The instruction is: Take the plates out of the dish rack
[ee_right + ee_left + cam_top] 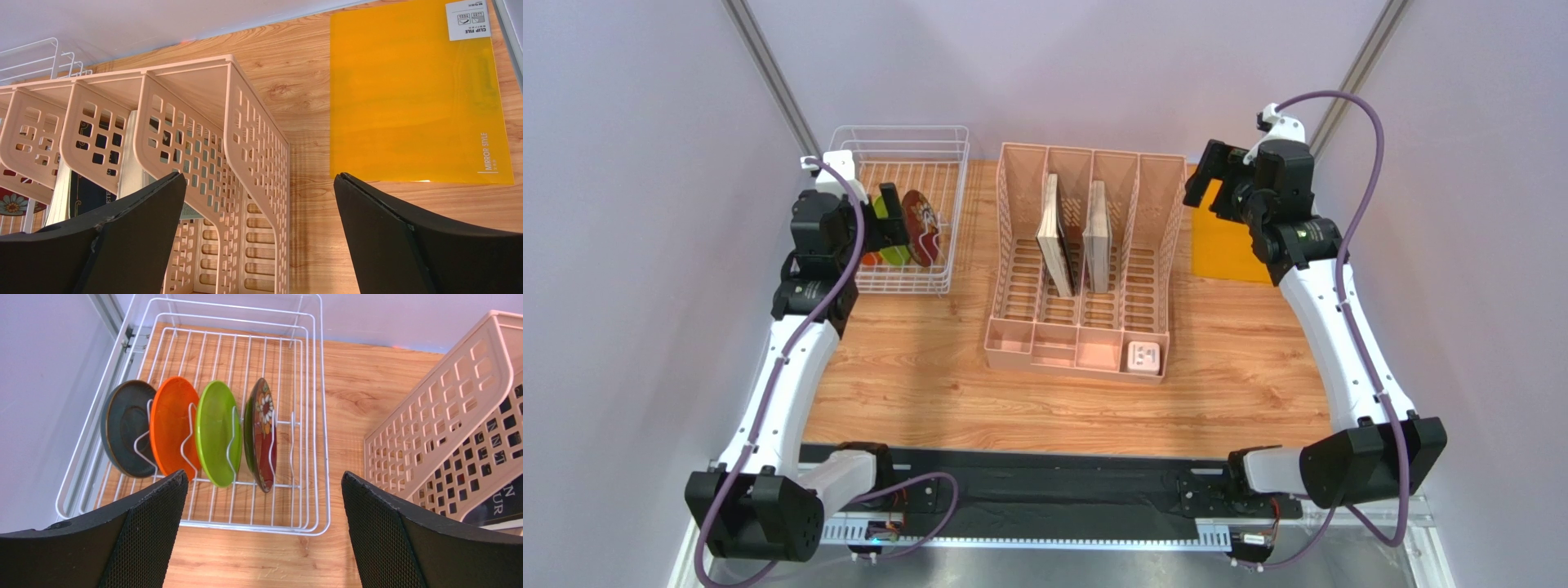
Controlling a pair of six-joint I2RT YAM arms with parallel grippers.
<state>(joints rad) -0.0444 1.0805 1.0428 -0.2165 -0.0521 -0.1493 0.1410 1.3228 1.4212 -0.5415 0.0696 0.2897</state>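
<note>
My left gripper grabs the dark red floral plate by its exposed upper rim (912,211) (257,432) next, to leave the plate's opposite rim free for my right gripper.
The white wire dish rack (319,416) stands at the back left of the table (891,159). Four plates stand upright in its slots: dark slate blue (126,425), orange (169,425), lime green (215,429) and dark red with floral marks (265,435). My left gripper (263,474) is open and empty, held above the rack's near edge and looking down at the plates; in the top view it (879,218) hangs over the rack. My right gripper (259,176) is open and empty, held high at the back right (1212,184), far from the rack.
A pink slotted organiser (1014,306) stands mid-table right of the rack, holding two books (1053,233) and a small white box (1143,358). A yellow clip file (417,92) lies flat on the table right of the organiser. Bare wood shows along the table's front.
</note>
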